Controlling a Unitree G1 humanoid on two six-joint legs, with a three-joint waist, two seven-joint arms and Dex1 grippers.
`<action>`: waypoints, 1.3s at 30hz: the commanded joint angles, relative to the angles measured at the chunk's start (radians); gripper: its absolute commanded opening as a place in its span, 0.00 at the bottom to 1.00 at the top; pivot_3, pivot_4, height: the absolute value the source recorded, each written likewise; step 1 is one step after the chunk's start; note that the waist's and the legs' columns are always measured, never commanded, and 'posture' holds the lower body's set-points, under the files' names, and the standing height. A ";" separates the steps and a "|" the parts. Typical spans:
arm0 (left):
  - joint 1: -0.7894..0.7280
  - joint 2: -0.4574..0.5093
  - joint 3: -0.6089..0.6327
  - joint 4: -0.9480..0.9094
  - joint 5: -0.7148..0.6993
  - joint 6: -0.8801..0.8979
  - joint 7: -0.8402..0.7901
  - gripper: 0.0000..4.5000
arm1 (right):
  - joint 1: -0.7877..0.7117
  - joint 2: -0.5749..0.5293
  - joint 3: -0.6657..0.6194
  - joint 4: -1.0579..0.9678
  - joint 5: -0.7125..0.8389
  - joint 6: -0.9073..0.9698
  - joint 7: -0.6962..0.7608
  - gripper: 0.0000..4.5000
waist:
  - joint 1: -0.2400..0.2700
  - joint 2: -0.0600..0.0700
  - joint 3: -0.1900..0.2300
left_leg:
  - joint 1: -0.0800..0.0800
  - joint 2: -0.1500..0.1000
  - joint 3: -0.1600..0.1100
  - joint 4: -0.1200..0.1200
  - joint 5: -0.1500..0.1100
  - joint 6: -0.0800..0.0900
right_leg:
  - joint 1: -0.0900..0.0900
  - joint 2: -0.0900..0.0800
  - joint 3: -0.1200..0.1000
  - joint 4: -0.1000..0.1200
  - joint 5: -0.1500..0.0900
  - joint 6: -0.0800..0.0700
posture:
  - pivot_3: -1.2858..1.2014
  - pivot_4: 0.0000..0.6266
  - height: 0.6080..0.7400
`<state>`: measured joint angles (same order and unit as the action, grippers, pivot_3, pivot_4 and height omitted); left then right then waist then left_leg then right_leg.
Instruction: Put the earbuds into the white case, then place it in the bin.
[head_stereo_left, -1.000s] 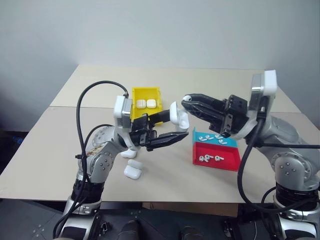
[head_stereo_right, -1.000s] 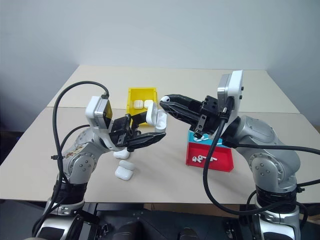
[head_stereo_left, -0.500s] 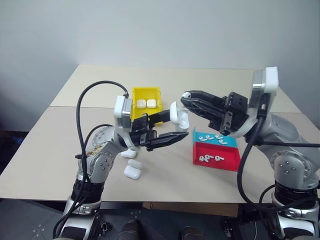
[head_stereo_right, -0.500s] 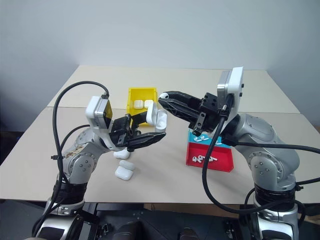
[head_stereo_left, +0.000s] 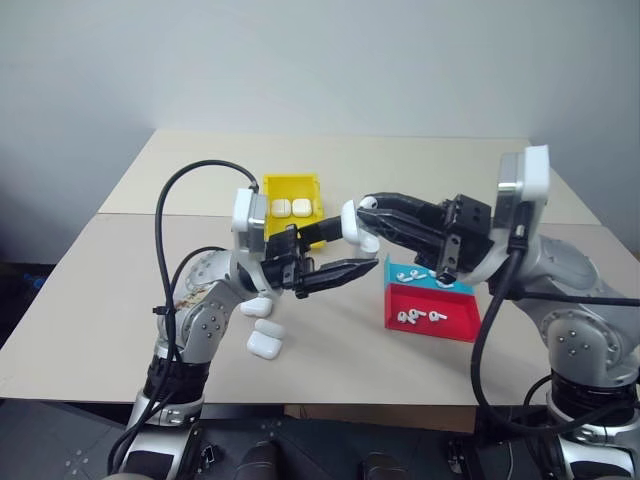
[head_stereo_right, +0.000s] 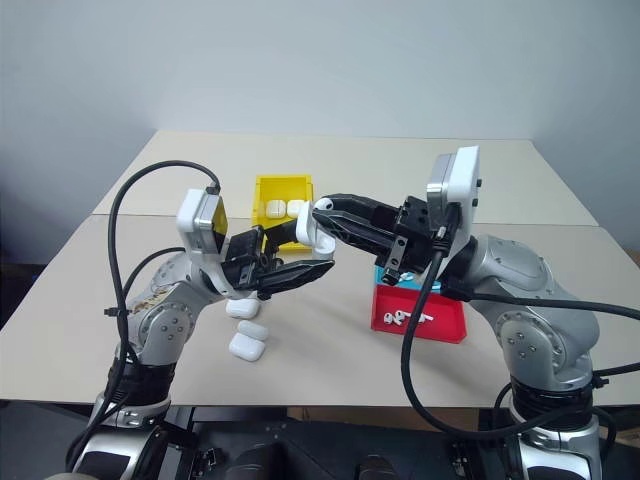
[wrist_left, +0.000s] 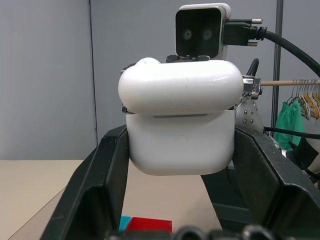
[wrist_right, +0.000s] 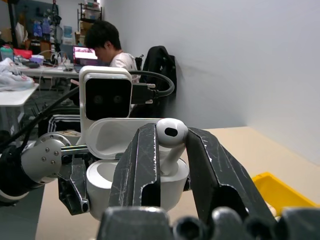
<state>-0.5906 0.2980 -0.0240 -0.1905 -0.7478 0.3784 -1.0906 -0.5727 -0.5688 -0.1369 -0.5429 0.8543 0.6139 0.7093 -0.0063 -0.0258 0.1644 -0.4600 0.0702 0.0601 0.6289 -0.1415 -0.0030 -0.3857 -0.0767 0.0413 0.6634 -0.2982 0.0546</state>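
Note:
In the right wrist view the earbud's stem (wrist_right: 171, 159) stands inside the rim of the case's open well, so my right gripper opens now.
My left gripper (head_stereo_left: 355, 246) is shut on the white case (wrist_left: 180, 145) and holds it in the air over the table, lid flipped open. My right gripper (head_stereo_left: 367, 216) faces it from the right, shut on one of the earbuds (wrist_right: 171, 132). The earbud's stem points down at the case's open well (wrist_right: 107, 181); I cannot tell whether it touches. More earbuds (head_stereo_left: 420, 317) lie in the trays below. The yellow bin (head_stereo_left: 290, 181) stands on the table behind the left arm, with two shut cases (head_stereo_left: 292, 207) inside.
A red tray (head_stereo_left: 455, 328) and a teal tray (head_stereo_left: 400, 270) sit under the right arm. Two loose white cases (head_stereo_left: 265, 344) lie on the table under the left arm. In the right wrist view a person (wrist_right: 107, 45) sits at a desk far behind.
The right gripper has dipped slightly with the earbud, closer to the open case. The left gripper and the case have stayed where they were.

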 joint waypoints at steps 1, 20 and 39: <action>-0.017 -0.003 0.003 -0.042 -0.024 0.000 -0.002 0.62 | -0.002 -0.008 0.007 -0.023 -0.017 -0.019 -0.007 0.14 | 0.000 0.000 0.000 | 0.000 0.000 0.000 0.000 0.000 0.000 | 0.000 0.000 0.000 0.000 0.000 0.000 | 0.52 0.24 1.00; -0.017 -0.012 0.008 -0.036 -0.015 -0.009 0.002 0.62 | 0.027 -0.042 0.029 -0.031 -0.026 -0.054 0.092 0.55 | 0.000 0.000 0.000 | 0.000 0.000 0.000 0.000 0.000 0.000 | 0.000 0.000 0.000 0.000 0.000 0.000 | 0.52 0.24 1.00; -0.012 0.034 0.041 -0.006 -0.003 -0.021 -0.012 0.62 | -0.078 -0.172 -0.068 0.138 -0.037 -0.052 0.121 0.98 | 0.000 0.000 0.000 | 0.000 0.000 0.000 0.000 0.000 0.000 | 0.000 0.000 0.000 0.000 0.000 0.000 | 0.52 0.24 1.00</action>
<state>-0.5878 0.3257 -0.0019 -0.1793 -0.7454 0.3757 -1.0962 -0.6235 -0.7197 -0.1700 -0.4158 0.8212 0.5750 0.8060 -0.0061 -0.0260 0.1646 -0.4600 0.0701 0.0606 0.6288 -0.1415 -0.0030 -0.3859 -0.0769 0.0413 0.6631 -0.2982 0.0545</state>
